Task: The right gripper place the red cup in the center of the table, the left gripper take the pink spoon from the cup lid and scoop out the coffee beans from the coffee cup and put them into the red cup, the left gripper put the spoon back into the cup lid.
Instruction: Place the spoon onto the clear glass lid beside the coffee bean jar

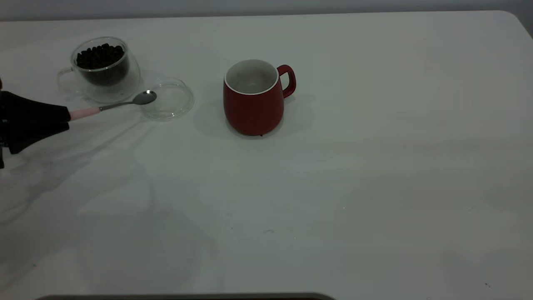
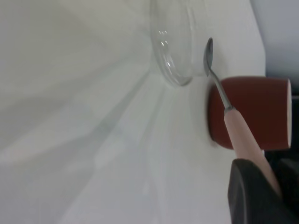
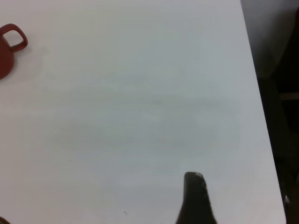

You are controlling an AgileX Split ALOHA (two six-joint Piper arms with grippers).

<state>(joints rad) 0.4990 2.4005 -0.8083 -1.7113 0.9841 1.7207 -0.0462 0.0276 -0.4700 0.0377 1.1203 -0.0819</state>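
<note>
The spoon's metal bowl point(image 1: 145, 97) hangs above the cup lid's rim, so the pink spoon now stays in my left gripper, as it's too early to let go. I should first move it about 6 cm across, farther over the lid, and lower it about 3 cm.
The red cup point(image 1: 254, 98) stands upright near the middle of the table point(image 1: 374, 175), its handle point(image 3: 13, 38) to the right, and it looks empty. At the far left, the clear coffee cup point(image 1: 102, 68) holds coffee beans point(image 1: 100, 55). The cup lid point(image 1: 168, 99) lies flat just right of it. My left gripper point(image 1: 66, 116) is shut on the pink handle of the pink spoon point(image 1: 120, 105). The spoon's metal bowl point(image 2: 209, 55) lies over the lid's point(image 2: 173, 46) left rim. Only a black part of my right gripper point(image 3: 195, 196) shows, over bare table right of the red cup point(image 3: 3, 58).
The table's right edge point(image 3: 261, 116) runs close to my right gripper, with dark floor beyond it. A dark strip point(image 1: 187, 296) lies along the front edge. Wide bare tabletop spreads in front of and right of the red cup.
</note>
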